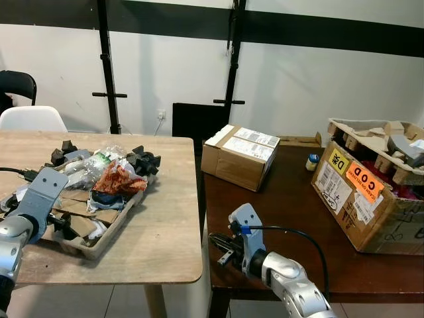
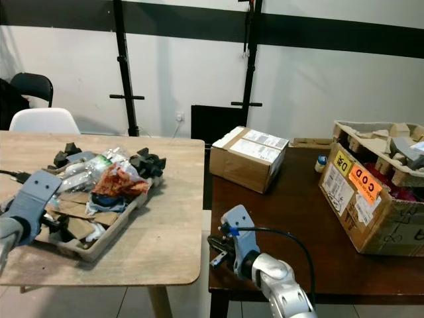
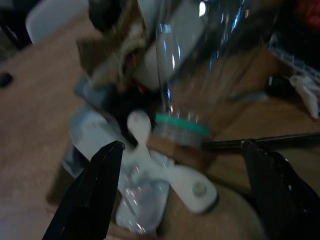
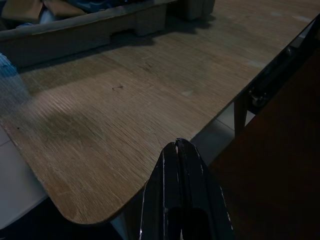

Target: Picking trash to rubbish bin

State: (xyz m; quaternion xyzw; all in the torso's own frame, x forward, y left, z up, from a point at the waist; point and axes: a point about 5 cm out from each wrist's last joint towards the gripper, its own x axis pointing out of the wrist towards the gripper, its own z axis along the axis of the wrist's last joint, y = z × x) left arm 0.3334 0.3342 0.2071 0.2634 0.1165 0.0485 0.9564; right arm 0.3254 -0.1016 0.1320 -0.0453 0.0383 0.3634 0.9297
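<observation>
The clear bottle needs to go to the rubbish bin, so my left gripper should grab it by its green-ringed neck next.
A pulp tray on the light wooden table holds mixed trash: a clear plastic bottle, a red-orange snack wrapper, black pieces and cardboard scraps. My left gripper reaches into the tray's near end. In the left wrist view it is open, its fingers wide on either side of a clear bottle with a green neck ring; a white plastic piece lies beneath. My right gripper is shut and empty, hovering low at the dark table's front left corner.
The dark table carries a sealed cardboard box, a small jar and a large open box with a COD label. A narrow gap separates the two tables. A white chair and a black chair stand behind.
</observation>
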